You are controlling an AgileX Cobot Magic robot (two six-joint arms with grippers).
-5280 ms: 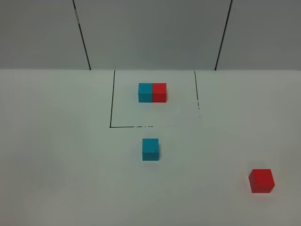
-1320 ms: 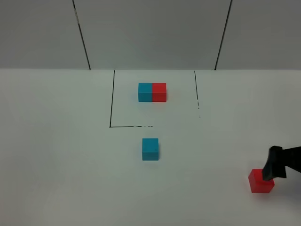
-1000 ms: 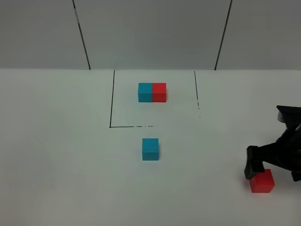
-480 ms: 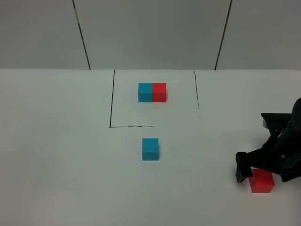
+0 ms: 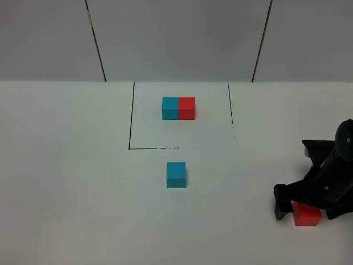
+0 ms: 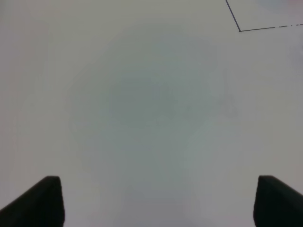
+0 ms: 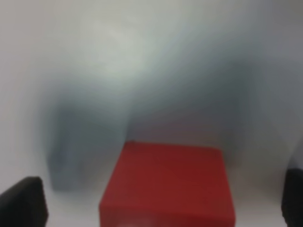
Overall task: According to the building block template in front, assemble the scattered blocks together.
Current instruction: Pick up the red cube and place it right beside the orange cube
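Note:
My right gripper grabs the red cube [image 5: 306, 217] by its sides next, to join it to the cyan cube [image 5: 176, 175] like the template.
The template [image 5: 178, 108], a joined cyan and red bar, lies inside the black outlined square at the back. The loose cyan cube [image 5: 176, 175] sits just in front of that square. The loose red cube [image 5: 306, 217] sits at the front right. My right gripper [image 5: 307, 208] is down over it, open, with one finger [image 5: 281, 202] to its left. In the right wrist view [image 7: 158, 201] the red cube [image 7: 168, 182] lies between the spread fingertips. My left gripper [image 6: 156, 203] is open over bare table and is out of the exterior view.
A black outline [image 5: 130, 132] marks a square on the white table; its corner [image 6: 239, 30] shows in the left wrist view. A grey panelled wall [image 5: 176, 38] stands behind the table.
My right arm came in from the right edge, moved left over the red cube and lowered, so its open fingers now straddle it. The cubes have not moved.

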